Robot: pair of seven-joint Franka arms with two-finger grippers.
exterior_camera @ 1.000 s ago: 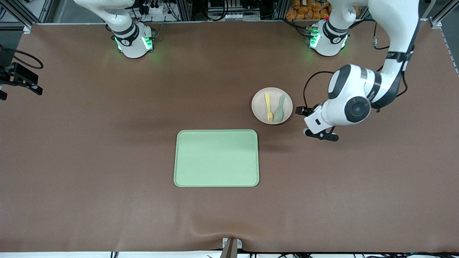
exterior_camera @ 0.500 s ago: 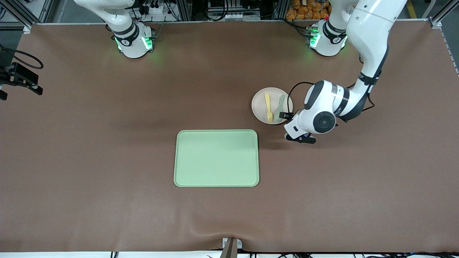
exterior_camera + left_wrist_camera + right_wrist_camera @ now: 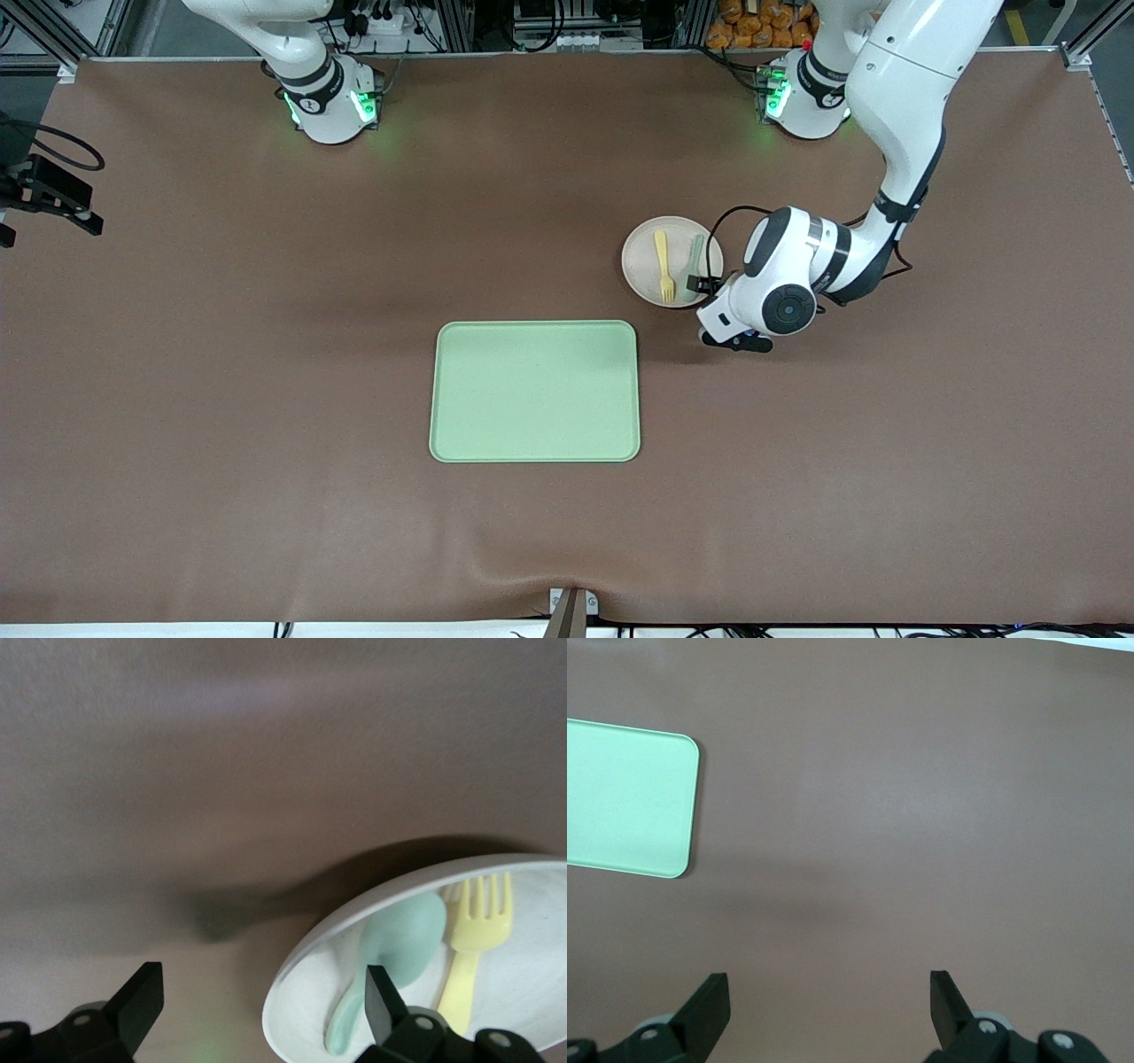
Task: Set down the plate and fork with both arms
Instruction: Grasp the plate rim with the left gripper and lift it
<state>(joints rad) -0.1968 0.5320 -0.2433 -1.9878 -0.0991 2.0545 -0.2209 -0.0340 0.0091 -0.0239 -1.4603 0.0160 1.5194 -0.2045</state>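
Note:
The plate's rim and the spoon are below my fingers, so my left gripper should go lower first and then close on the plate.
The pale beige-pink plate (image 3: 642, 257) lies on the brown table, farther from the front camera than the tray and toward the left arm's end. The yellow fork (image 3: 663, 264) and a grey-green spoon (image 3: 692, 266) lie side by side on it. My left gripper (image 3: 709, 306) is open and low at the plate's rim. In the left wrist view the gripper (image 3: 261, 1005) straddles the plate's rim (image 3: 354, 912), with one finger over the spoon (image 3: 399, 943) beside the fork (image 3: 474, 939). My right gripper (image 3: 828, 1010) is open and empty, high over bare table; the front view shows it at the left edge.
The rectangular light-green tray (image 3: 534, 391) lies at the table's middle, nearer the front camera than the plate; its corner shows in the right wrist view (image 3: 625, 797). My black right gripper hangs at the table edge at the right arm's end.
My left arm has swung toward the plate and come down; its gripper went from beside the plate to straddling its rim. The plate, fork and spoon have not moved.

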